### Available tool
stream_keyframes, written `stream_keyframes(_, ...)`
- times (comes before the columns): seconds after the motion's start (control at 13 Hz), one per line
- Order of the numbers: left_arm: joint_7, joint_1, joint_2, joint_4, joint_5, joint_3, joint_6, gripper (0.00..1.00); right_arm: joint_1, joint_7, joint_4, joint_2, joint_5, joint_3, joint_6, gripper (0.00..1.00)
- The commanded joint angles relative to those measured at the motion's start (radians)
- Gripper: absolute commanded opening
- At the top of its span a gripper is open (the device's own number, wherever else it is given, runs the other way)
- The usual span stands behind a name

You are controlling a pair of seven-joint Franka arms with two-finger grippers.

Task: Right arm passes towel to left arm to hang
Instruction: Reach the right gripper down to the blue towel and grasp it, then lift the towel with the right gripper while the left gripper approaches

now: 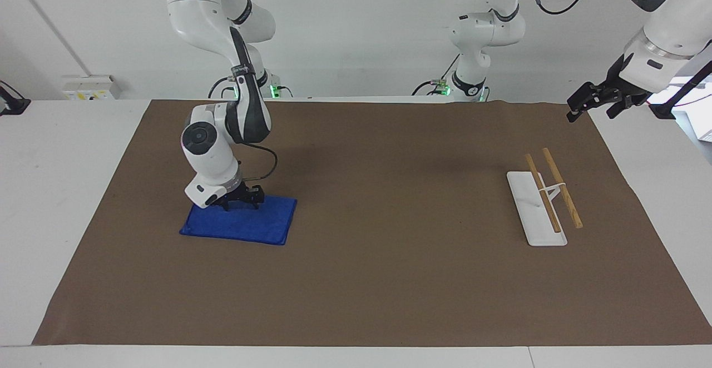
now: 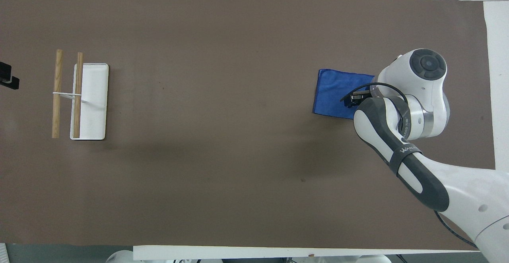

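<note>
The blue towel (image 2: 334,93) needs passing for hanging; my right gripper grabs its middle next.
The blue towel (image 1: 245,224) lies flat on the brown mat toward the right arm's end of the table; in the overhead view (image 2: 333,93) the arm covers part of it. My right gripper (image 1: 242,203) is down on the towel's edge nearer to the robots, with its fingers spread, and shows in the overhead view (image 2: 352,98) too. My left gripper (image 1: 591,111) waits, open and empty, in the air over the mat's corner at the left arm's end; only its tip shows in the overhead view (image 2: 7,79).
The white rack (image 1: 534,212) with two wooden rods (image 1: 563,187) stands on the mat (image 1: 389,257) toward the left arm's end, and shows in the overhead view (image 2: 93,104) as well. A white socket box (image 1: 89,86) sits at the table's edge by the wall.
</note>
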Motion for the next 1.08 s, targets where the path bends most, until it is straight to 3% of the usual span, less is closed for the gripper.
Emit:
stream_keyframes(0.0, 0.016, 0.006, -0.022, -0.023, -0.01, 0.001, -0.007, 1.0, -0.008, -0.039, -0.041, -0.02, 0.021, 0.005, 0.034, 0.74)
stream_keyframes(0.08, 0.016, 0.006, -0.022, -0.023, -0.01, 0.001, -0.007, 1.0, -0.008, -0.039, -0.043, -0.02, 0.021, 0.005, 0.034, 0.63)
stream_keyframes(0.31, 0.016, 0.006, -0.022, -0.023, -0.01, 0.001, -0.007, 1.0, -0.008, -0.039, -0.038, -0.02, 0.021, 0.007, 0.03, 0.17)
stream_keyframes(0.38, 0.016, 0.006, -0.022, -0.023, -0.01, 0.001, -0.007, 1.0, -0.008, -0.039, -0.035, -0.02, 0.021, 0.007, 0.025, 0.11)
stream_keyframes(0.54, 0.016, 0.006, -0.022, -0.023, -0.01, 0.001, -0.007, 1.0, -0.006, -0.039, -0.026, -0.019, 0.021, 0.008, 0.016, 0.0)
stream_keyframes(0.69, 0.016, 0.006, -0.022, -0.023, -0.01, 0.001, -0.007, 1.0, -0.003, -0.036, 0.038, -0.016, 0.024, 0.017, -0.057, 0.0)
stream_keyframes(1.0, 0.004, -0.006, -0.022, -0.021, -0.01, -0.001, -0.006, 1.0, 0.035, 0.068, 0.314, -0.002, 0.245, 0.039, -0.347, 0.0)
